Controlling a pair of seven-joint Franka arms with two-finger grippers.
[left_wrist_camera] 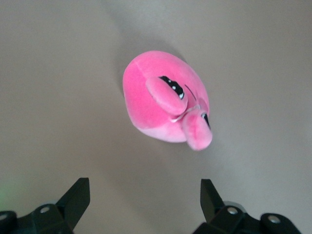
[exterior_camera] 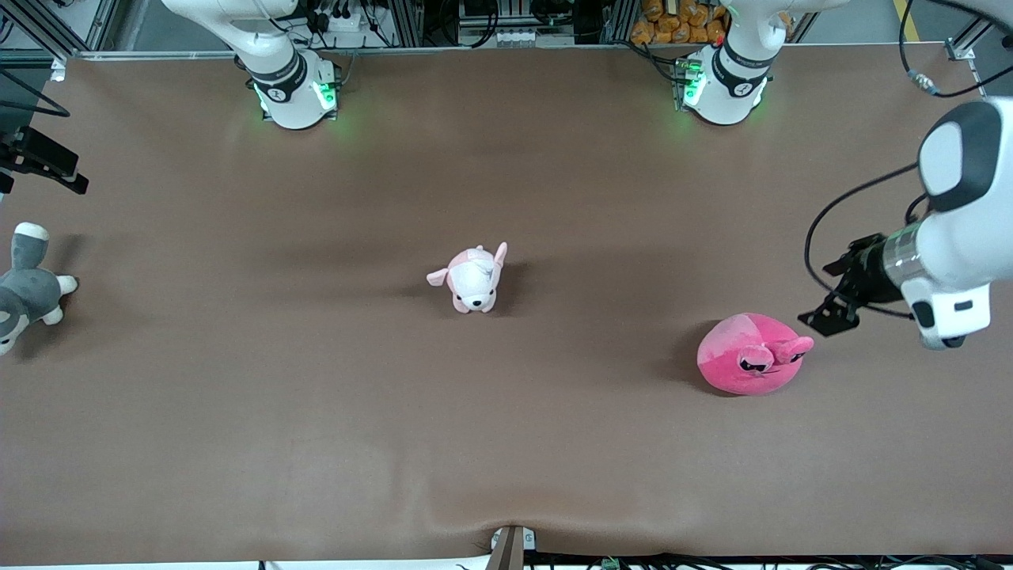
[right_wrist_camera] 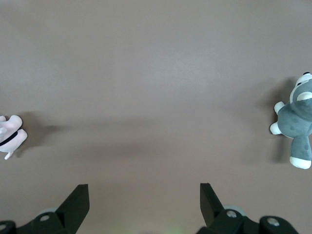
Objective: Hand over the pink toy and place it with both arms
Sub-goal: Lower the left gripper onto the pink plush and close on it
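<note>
My left gripper needs to grab the toy by the ear over its eye (exterior_camera: 756,356) next. That leaves the pink toy's other ear (exterior_camera: 794,348) free for my right gripper.
The pink toy (exterior_camera: 748,364) is a round hot-pink plush with half-lidded black eyes and two floppy ears, lying on the brown table toward the left arm's end. My left gripper (exterior_camera: 828,315) hangs in the air just beside it, on the side toward the table's end, open and empty. In the left wrist view the toy (left_wrist_camera: 161,97) lies ahead of the spread fingers of the left gripper (left_wrist_camera: 145,187), apart from them. My right gripper (right_wrist_camera: 145,192) is open and empty, up over bare table; it shows partly at the left edge of the front view.
A small pale pink-and-white puppy plush (exterior_camera: 473,279) stands mid-table and shows at the edge of the right wrist view (right_wrist_camera: 10,134). A grey-and-white plush animal (exterior_camera: 24,293) lies at the right arm's end of the table, also in the right wrist view (right_wrist_camera: 296,122).
</note>
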